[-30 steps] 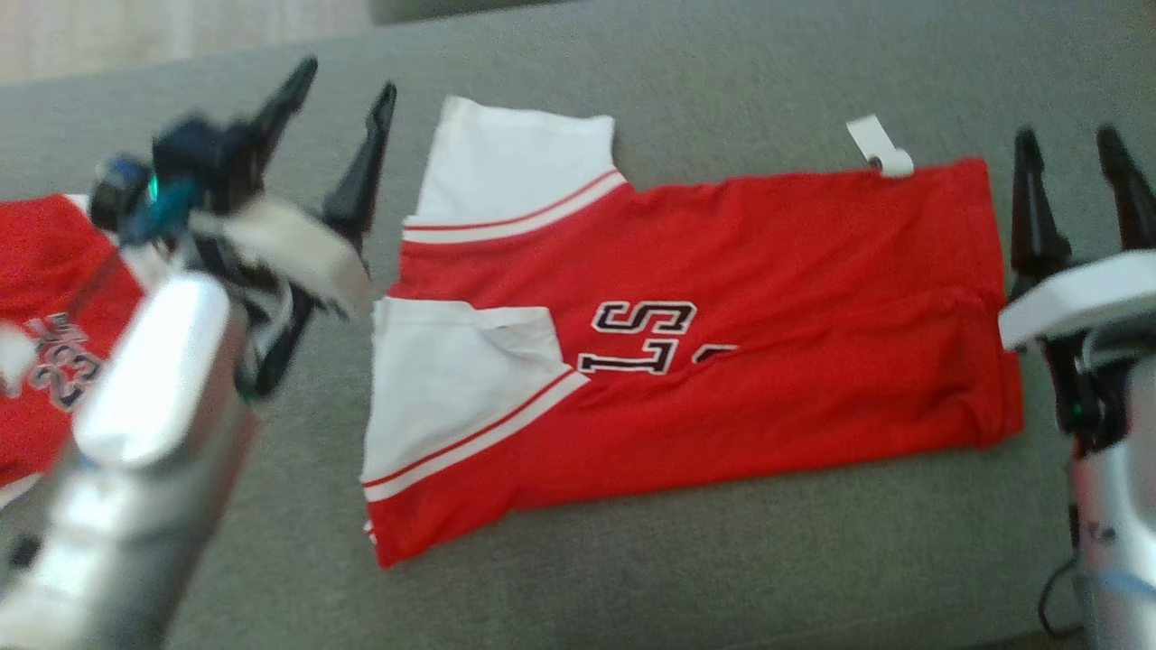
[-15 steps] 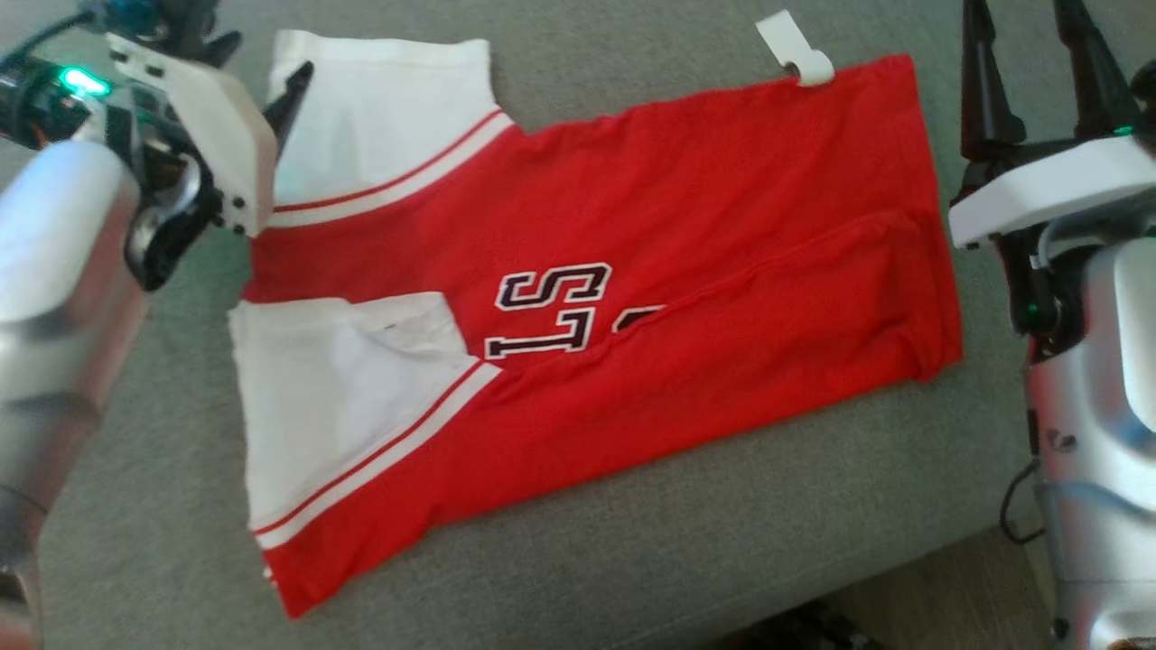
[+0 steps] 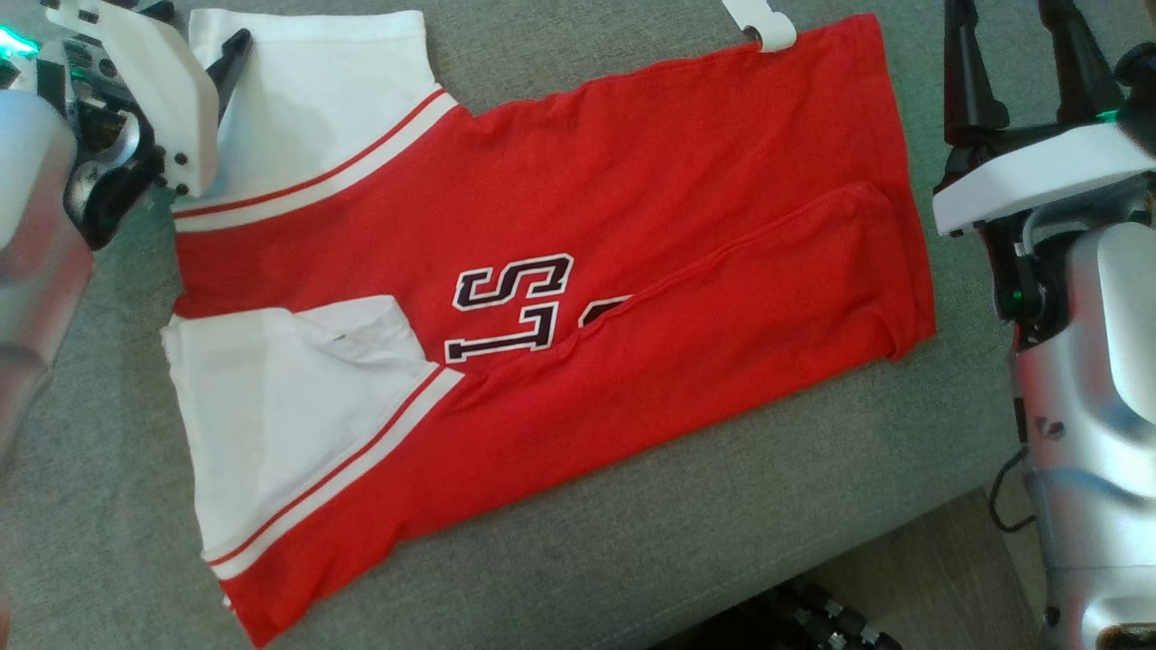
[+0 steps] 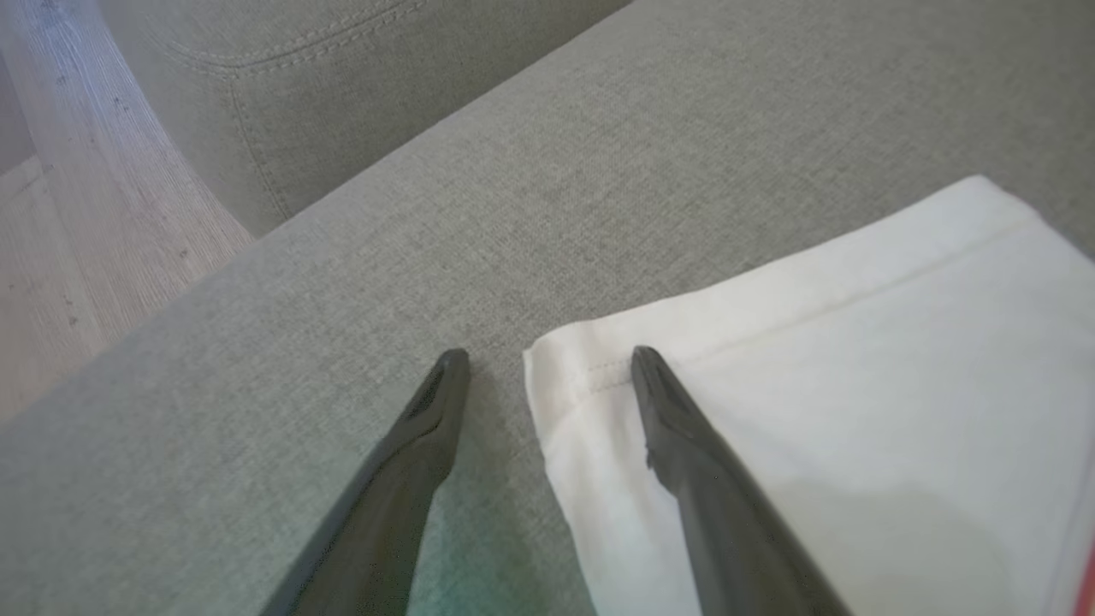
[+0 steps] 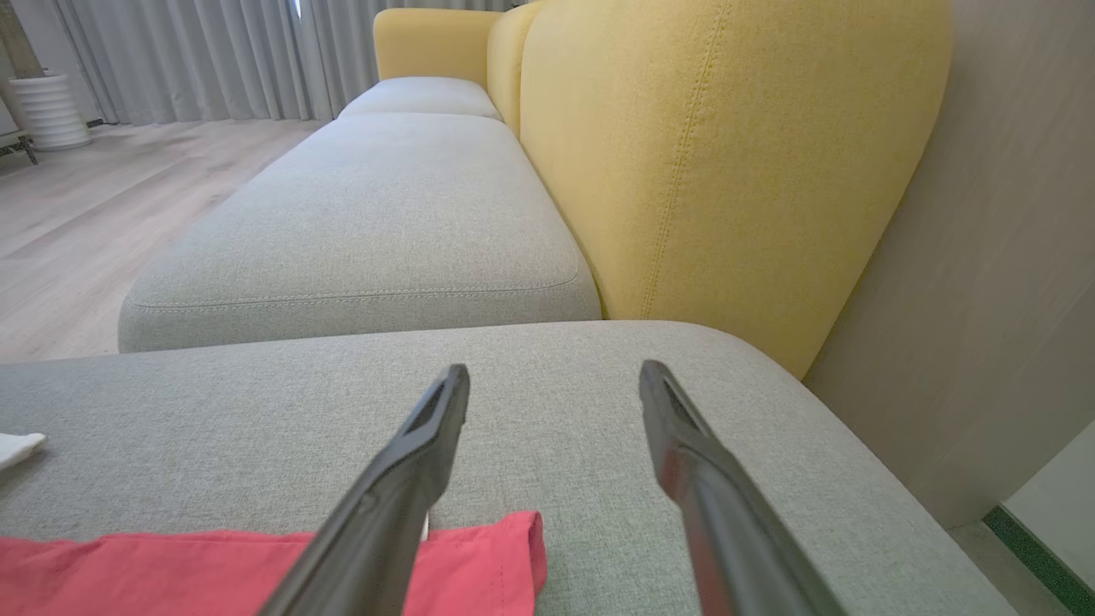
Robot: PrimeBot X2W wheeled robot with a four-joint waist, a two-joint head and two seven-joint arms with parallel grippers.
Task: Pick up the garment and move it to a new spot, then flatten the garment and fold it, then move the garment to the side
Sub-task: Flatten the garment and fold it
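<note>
The far white sleeve (image 3: 325,92) lies flat over the cushion, and the sleeve's edge is free. My left gripper should grab the jersey there, by the far sleeve's hem corner (image 3: 200,22).
The garment (image 3: 632,235) is a red jersey with white sleeves and black lettering. It lies flat on the grey sofa cushion (image 3: 722,506), its lower long edge folded over. My left gripper (image 3: 212,41) is open at the far white sleeve (image 4: 855,385). In the left wrist view its fingers (image 4: 550,359) straddle that sleeve's corner, one over cloth, one over cushion. My right gripper (image 3: 1011,36) is open just past the hem, holding nothing. The right wrist view puts it (image 5: 554,376) above bare cushion, with the red hem corner (image 5: 479,547) below.
A white tag (image 3: 763,23) sticks out at the hem's far end. The cushion's front edge drops to wooden floor (image 3: 930,560) at lower right, where a dark cable (image 3: 813,614) lies. A yellow backrest (image 5: 710,154) and another grey seat (image 5: 359,222) lie beyond the right gripper.
The head camera has swung, shifting the whole picture and dropping a second red garment from view at the left. My left gripper has moved from beside the jersey to the far sleeve's corner.
</note>
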